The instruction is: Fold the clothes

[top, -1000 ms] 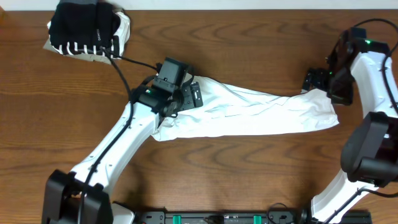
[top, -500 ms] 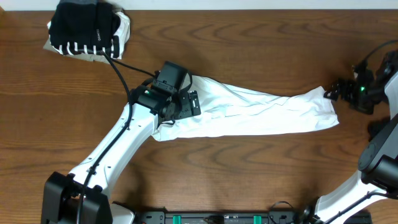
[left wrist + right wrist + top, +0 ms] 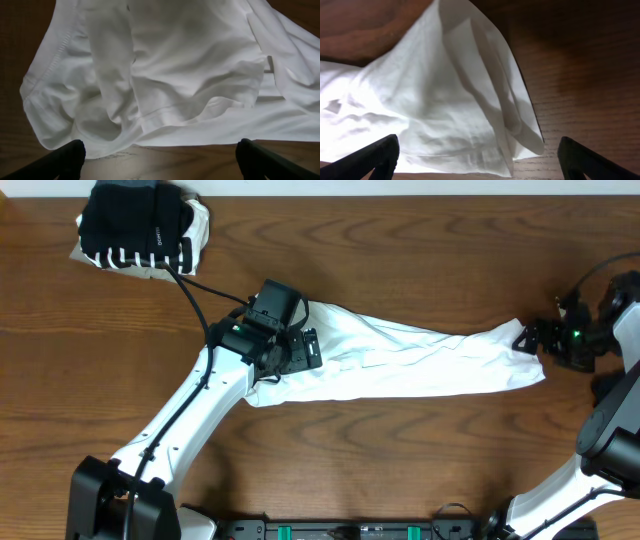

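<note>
The white garment needs its outer end folded inward, so my right gripper needs to grab it next by the folded corner at its outer end.
A white garment lies stretched in a long rumpled band across the middle of the wooden table. My left gripper hovers over its left end, open and empty; the left wrist view shows the bunched hem just beyond the open fingertips. My right gripper sits at the right end, open and empty; the right wrist view shows the folded corner between and beyond the fingertips. No lettering or print shows on the white garment.
A pile of folded clothes, black and black-and-white striped over a pale piece, sits at the far left corner. The left arm's own black cable loops up beside it. The table's back edge is near.
My right arm moved to the right and came down toward the garment's end. The garment's right end lies flat on the table. The left gripper barely moved.
</note>
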You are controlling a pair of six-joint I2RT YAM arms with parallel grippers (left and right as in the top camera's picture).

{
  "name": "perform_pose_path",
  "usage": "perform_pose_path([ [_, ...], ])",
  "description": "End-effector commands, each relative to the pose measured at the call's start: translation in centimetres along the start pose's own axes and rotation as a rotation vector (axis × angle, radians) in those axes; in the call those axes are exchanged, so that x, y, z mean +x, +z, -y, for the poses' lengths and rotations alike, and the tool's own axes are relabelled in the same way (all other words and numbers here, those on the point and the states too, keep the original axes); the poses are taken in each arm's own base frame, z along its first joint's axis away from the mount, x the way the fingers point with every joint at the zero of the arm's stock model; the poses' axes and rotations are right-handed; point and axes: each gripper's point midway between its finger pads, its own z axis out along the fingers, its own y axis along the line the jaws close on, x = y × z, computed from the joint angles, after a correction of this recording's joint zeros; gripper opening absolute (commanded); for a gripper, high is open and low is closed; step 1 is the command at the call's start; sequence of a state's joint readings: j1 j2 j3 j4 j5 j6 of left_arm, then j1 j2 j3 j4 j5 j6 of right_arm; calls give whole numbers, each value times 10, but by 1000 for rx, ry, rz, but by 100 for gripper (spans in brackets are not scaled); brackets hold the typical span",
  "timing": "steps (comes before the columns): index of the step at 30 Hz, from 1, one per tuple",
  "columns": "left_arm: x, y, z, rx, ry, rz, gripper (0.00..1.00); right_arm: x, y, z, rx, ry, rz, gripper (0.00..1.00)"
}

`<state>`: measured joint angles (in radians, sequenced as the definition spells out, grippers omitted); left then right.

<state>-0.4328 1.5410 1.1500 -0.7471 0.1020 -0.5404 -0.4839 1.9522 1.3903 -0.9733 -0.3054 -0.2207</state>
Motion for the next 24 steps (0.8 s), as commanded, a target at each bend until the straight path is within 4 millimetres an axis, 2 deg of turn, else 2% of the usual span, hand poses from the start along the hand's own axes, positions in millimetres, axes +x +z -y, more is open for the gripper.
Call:
perform_pose_path([
  [1,8,4,-6,-12,17,-21,98,5,0,5,18,-17,-2,99],
  [8,14,5,-10,-26,16,-42,98,10,12,8,8,-30,7,99],
  [15,17,5,-12,-35,15,-55,98,4,16,4,-30,-34,26,99],
  [24,21,5,-10,-21,2,-75,98,17,43,6,-69,-3,-56,99],
])
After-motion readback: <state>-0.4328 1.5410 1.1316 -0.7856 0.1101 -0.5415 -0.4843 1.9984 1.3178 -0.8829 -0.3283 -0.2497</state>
